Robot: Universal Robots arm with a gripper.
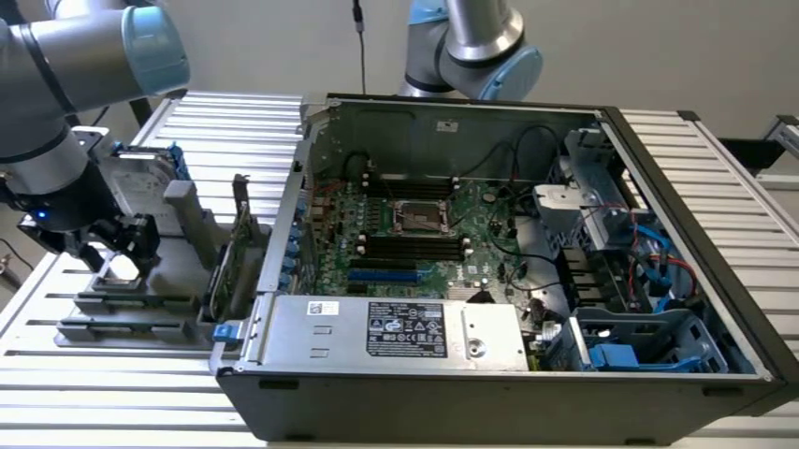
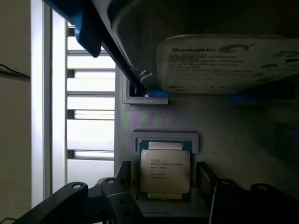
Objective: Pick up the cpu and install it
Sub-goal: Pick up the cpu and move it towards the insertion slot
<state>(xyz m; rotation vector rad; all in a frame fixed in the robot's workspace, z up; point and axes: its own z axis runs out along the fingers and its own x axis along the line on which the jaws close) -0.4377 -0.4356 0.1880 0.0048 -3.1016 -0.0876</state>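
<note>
I should grab the cpu by its two open side edges next, because the holder's raised edge wraps around the cpu's edge near the hard drive.
The cpu, a small square chip with a shiny metal top, lies flat in a recess of a grey holder. In the exterior view the cpu sits at the far left, outside the computer. My gripper is open, one black finger standing on each side of the chip with small gaps between. Seen from outside, the gripper hangs low right over the chip. The empty cpu socket sits in the middle of the motherboard inside the open case.
A silver hard drive in a blue frame stands upright just behind the cpu on the same holder. An expansion card stands in the holder, at the end next to the case. The case's power supply and cables lie near the socket. Another arm rises behind the case.
</note>
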